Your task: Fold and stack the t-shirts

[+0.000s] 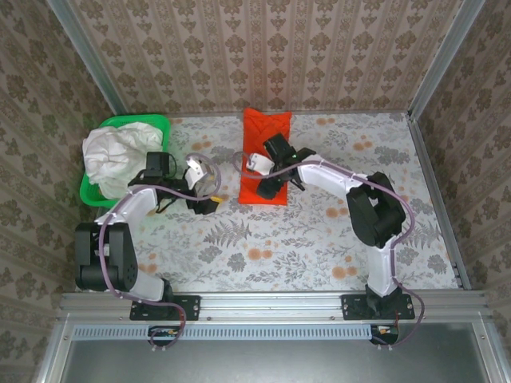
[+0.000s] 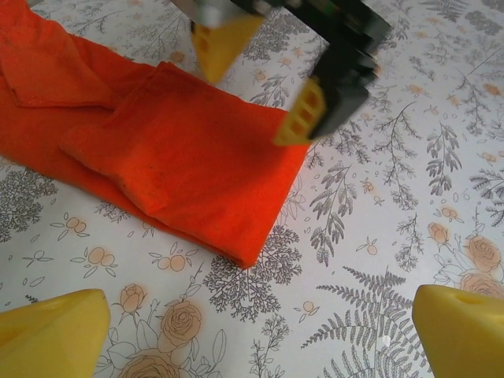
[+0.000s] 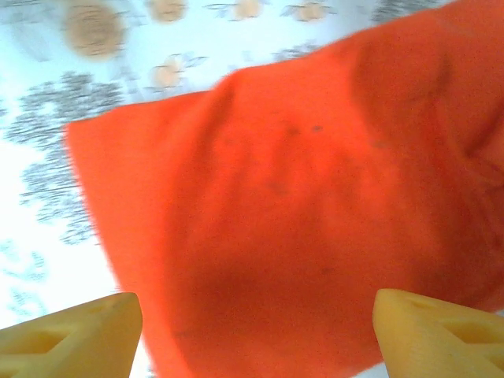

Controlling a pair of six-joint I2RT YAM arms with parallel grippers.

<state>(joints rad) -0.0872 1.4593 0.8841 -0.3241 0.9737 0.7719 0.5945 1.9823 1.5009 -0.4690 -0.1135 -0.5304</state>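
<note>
The robot's right hand has to grab the orange-red t-shirt [image 1: 264,132] near the middle of its near end [image 1: 264,199] next. The robot will then fold it over the t-shirt's far end.
The orange-red t-shirt [image 1: 264,132] lies folded into a narrow strip at the back middle of the table, its near end [image 2: 181,150] doubled over. My right gripper [image 1: 270,183] hovers over that near end, open, with the cloth [image 3: 299,197] spread below its yellow fingertips [image 3: 71,331]. My left gripper [image 1: 206,199] sits to the left of the strip, open over bare table [image 2: 260,331], a short way from the cloth's corner. The right gripper's fingers [image 2: 311,110] show in the left wrist view. The white t-shirt [image 1: 116,155] lies crumpled in the basket.
The green plastic basket [image 1: 145,120] stands at the back left, close to my left arm. A floral tablecloth [image 1: 319,239] covers the table, with open room in front and to the right. Patterned walls close in the sides and back.
</note>
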